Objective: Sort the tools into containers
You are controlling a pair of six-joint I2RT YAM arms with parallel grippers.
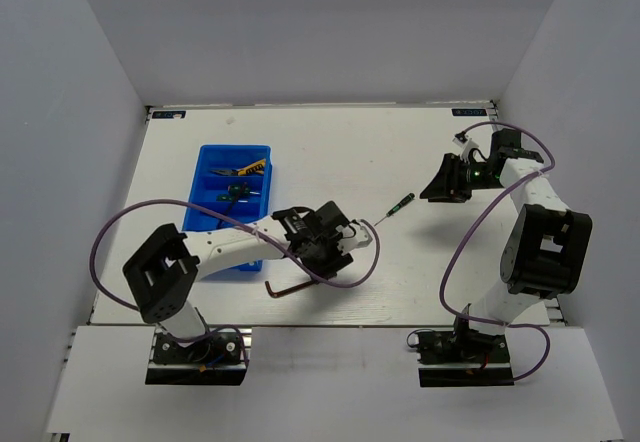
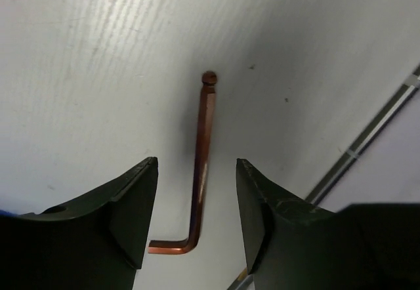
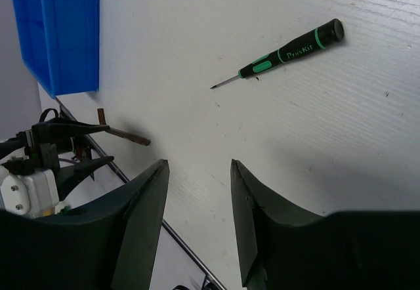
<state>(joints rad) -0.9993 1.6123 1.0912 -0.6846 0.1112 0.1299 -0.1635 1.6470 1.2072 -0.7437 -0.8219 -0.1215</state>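
My left gripper's fingers are above the hex key's body [image 1: 297, 288] [image 2: 201, 166], so they would miss the hex key's body if they closed now. My left gripper should go lower before it closes on the hex key.
A dark brown L-shaped hex key [image 1: 290, 287] lies on the white table near its front edge. My left gripper [image 1: 320, 260] hovers over it, open. In the left wrist view the hex key [image 2: 200, 165] lies between the open jaws of the left gripper [image 2: 197, 162], untouched. A green-and-black screwdriver [image 1: 400, 205] lies mid-table; it also shows in the right wrist view [image 3: 282, 57]. My right gripper [image 1: 434, 192] is open and empty to its right, as the right wrist view [image 3: 198, 164] shows. The blue bin [image 1: 210, 237] holds yellow-handled pliers [image 1: 246, 170] and a green-handled screwdriver [image 1: 237, 192].
The table's front edge with a metal rail [image 2: 367, 132] runs just beyond the hex key. The left arm's purple cable [image 1: 330, 277] loops beside the gripper. White walls enclose the table on the left, back and right.
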